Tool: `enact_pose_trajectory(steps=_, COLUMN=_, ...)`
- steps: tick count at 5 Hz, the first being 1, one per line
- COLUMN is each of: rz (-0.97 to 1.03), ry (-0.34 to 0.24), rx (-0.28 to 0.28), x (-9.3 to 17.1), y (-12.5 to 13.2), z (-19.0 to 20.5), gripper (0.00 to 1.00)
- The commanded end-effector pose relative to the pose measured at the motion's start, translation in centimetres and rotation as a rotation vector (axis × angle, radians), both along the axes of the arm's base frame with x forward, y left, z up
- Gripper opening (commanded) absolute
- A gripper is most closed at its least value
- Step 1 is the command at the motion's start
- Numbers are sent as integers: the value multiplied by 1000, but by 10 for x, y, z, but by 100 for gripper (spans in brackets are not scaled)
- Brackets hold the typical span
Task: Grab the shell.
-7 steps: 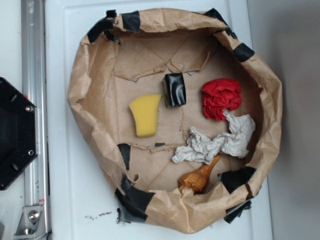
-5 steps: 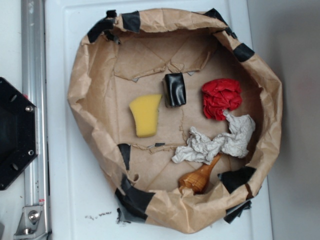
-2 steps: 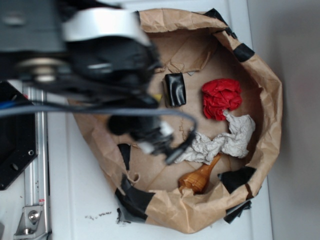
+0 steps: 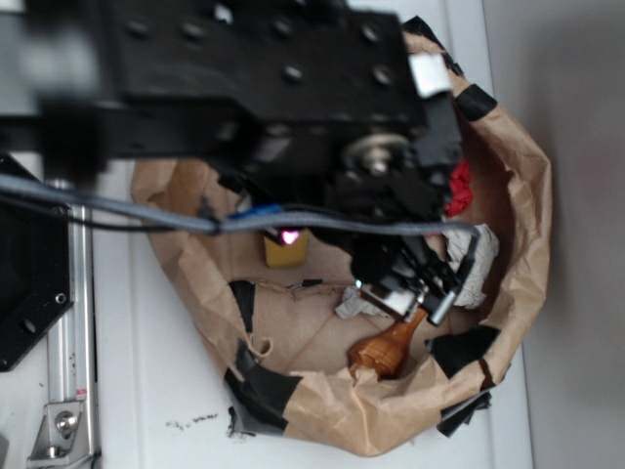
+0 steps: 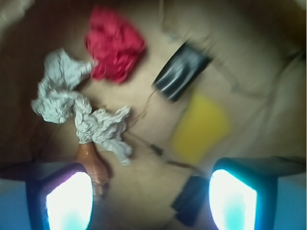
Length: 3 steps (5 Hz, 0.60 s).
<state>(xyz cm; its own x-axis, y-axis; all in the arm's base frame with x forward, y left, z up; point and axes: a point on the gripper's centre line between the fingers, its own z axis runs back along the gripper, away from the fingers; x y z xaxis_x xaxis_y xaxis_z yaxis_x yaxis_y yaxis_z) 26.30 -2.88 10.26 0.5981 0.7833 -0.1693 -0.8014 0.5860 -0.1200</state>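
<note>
My gripper grabs the shell by its wide, bulging end (image 5: 99, 175) next, which lies free, since the grey-white paper wad (image 5: 91, 125) covers the shell's thin point.
The shell (image 4: 384, 352) lies in the near right part of the brown paper basket (image 4: 528, 195), with its thin point under the grey-white paper wad (image 4: 478, 260). In the wrist view the amber shell (image 5: 90, 161) shows just inside the left finger pad (image 5: 69, 201), partly hidden by it. My gripper (image 4: 405, 293) hangs above the wad and the shell's point, and my gripper (image 5: 151, 201) is open with nothing between the pads. The picture is blurred by motion.
A yellow sponge (image 5: 201, 127), a black block (image 5: 181, 72) and a red paper wad (image 5: 115, 45) lie on the basket floor. A black tape patch (image 5: 189, 199) sits near the right pad. The basket's raised walls surround everything. The arm hides much of the basket from above.
The arm has swung in from the upper left and moved right across the basket. The gripper is now over the grey wad and the shell. The objects lie where they were.
</note>
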Motion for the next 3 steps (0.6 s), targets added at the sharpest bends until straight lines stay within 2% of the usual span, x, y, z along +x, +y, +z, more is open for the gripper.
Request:
enact_pose_trajectory(steps=1, rz=-98, ry=-52, rx=-114, x=-15, y=-50, z=-30, gripper=100)
enact_pose_trajectory(steps=3, rz=-208, ry=-130, rx=-147, x=5, y=-69, z=-56, gripper=100)
